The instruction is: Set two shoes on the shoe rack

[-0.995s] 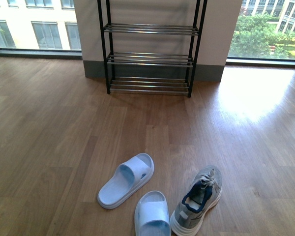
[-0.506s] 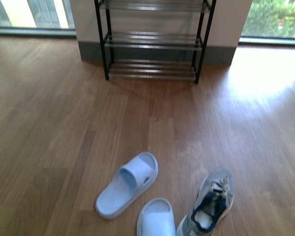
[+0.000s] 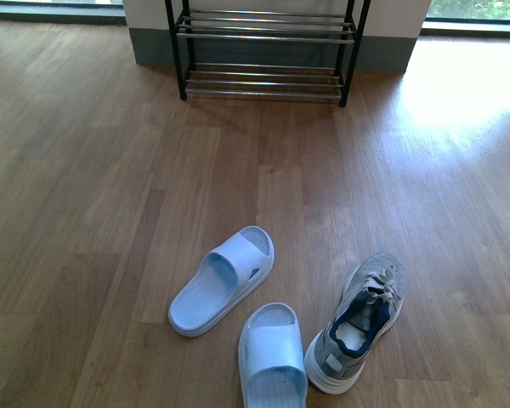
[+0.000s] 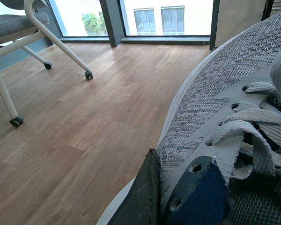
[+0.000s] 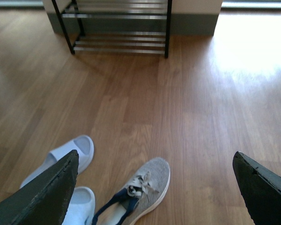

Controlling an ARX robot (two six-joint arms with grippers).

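I should next grab the second grey sneaker with my right gripper by its side that faces the empty floor, because a pale blue slipper crowds one side of the sneaker.
One grey sneaker fills the left wrist view, laces and dark blue lining close up. My left gripper is shut on its collar, one dark finger against the knit side and the other hidden inside. The second grey sneaker lies on the wooden floor at the front right, also seen as the sneaker below my right gripper, which hangs open and empty above it. The shoe rack stands against the far wall with bare chrome bars. Neither arm shows in the front view.
Two pale blue slippers lie just left of the floor sneaker. A grey chair on castors stands near the windows in the left wrist view. Bare wood floor stretches between the shoes and the rack.
The front view has shifted: the rack has slid up to the frame's top edge and looks closer. The floor sneaker and slippers keep their places relative to each other.
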